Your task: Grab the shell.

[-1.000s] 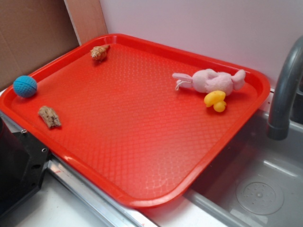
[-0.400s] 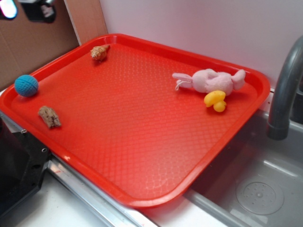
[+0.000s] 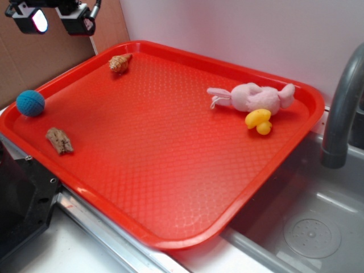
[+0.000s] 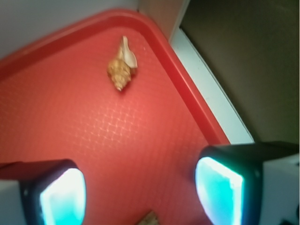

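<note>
The shell narrows to a thin, pointed end (image 3: 130,56), so my gripper will grab it next by its wide, knobbly body (image 3: 118,64).
The shell (image 3: 119,62) is a small tan-orange spiral conch lying near the far left corner of the red tray (image 3: 170,187). In the wrist view the shell (image 4: 122,65) lies well ahead of my fingers, close to the tray's curved rim. My gripper (image 3: 57,21) hangs high at the top left of the exterior view, above and to the left of the shell, apart from it. It is open, with bare tray and the tip of a bark-like piece between its glowing pads (image 4: 63,197).
A blue ball (image 3: 30,103) and a rough grey-brown bark-like piece (image 3: 59,140) lie along the tray's left edge. A pink plush toy (image 3: 253,96) and a yellow duck (image 3: 259,121) sit at the far right. A grey faucet (image 3: 341,108) and sink stand to the right.
My gripper came into the exterior view at the top left and has moved right and slightly down. The blue ball has not moved. The shell has not moved.
</note>
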`<action>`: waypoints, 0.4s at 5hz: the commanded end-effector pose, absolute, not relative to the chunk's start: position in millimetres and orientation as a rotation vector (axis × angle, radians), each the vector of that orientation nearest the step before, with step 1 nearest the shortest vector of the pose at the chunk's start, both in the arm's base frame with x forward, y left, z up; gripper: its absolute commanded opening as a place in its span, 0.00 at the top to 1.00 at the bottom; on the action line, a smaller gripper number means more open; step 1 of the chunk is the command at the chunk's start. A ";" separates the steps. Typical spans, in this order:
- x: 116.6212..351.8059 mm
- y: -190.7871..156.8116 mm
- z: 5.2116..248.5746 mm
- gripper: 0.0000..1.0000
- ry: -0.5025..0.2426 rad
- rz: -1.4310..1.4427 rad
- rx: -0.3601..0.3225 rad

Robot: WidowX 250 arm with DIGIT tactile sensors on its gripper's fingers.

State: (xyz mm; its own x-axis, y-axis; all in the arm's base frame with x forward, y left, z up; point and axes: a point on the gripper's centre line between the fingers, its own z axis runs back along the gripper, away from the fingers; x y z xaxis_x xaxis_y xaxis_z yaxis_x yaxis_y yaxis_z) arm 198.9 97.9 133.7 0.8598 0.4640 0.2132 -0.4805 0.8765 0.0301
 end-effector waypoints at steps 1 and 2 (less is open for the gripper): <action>198.6 106.1 145.2 0.00 -0.233 0.500 0.094; 241.0 115.0 97.8 0.00 -0.133 0.521 0.135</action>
